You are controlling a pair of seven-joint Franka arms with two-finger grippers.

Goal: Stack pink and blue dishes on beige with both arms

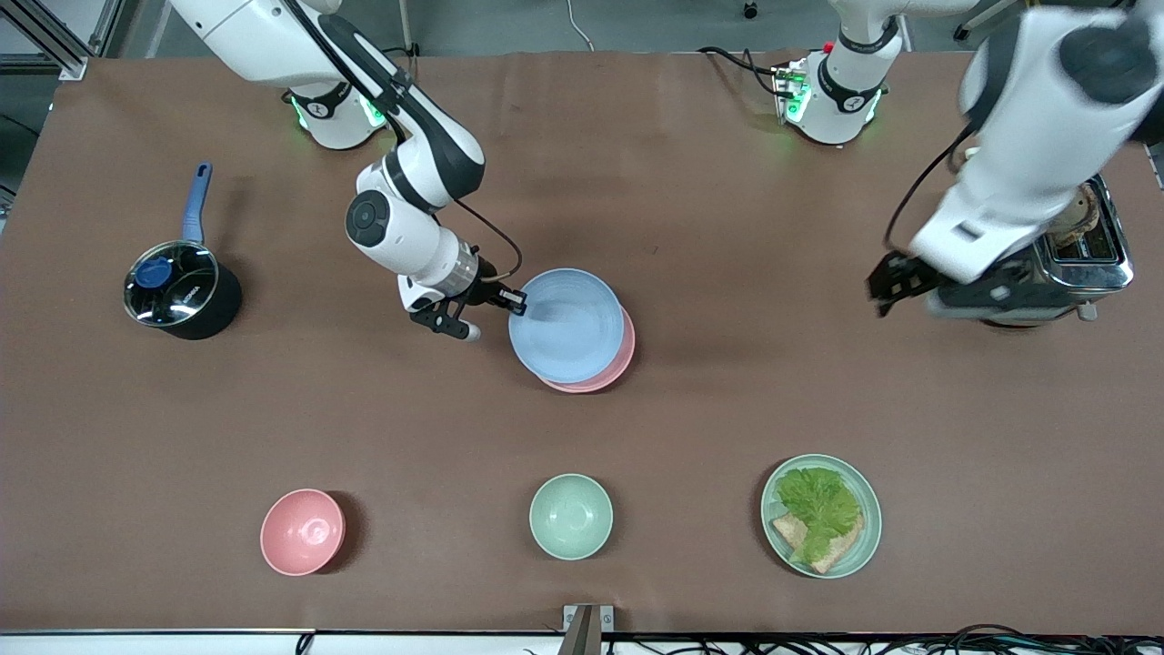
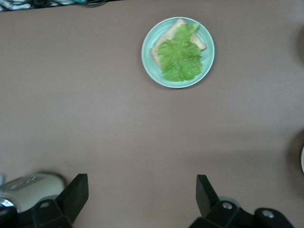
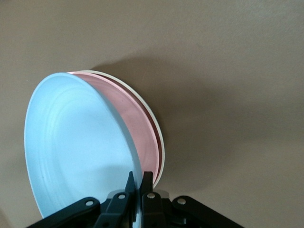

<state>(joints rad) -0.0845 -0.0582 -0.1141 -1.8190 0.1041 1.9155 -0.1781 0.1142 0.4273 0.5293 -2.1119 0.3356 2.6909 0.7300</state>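
Observation:
The blue plate's lower edge sits over the pink plate; the plate would rest there, so my right gripper should release it now.
The light blue plate sits tilted over the pale pink plate, shifted a little toward the right arm's end of the table. My right gripper is shut on the blue plate's rim. Under the pink plate, the right wrist view shows only the thin cream rim of the beige plate; the front view hides it. My left gripper hangs open with nothing in it over bare table beside the toaster, where the left arm waits.
A black pot with a glass lid and blue handle stands toward the right arm's end. Near the front edge are a pink bowl, a mint-green bowl and a mint-green plate with lettuce and toast. A steel toaster stands at the left arm's end.

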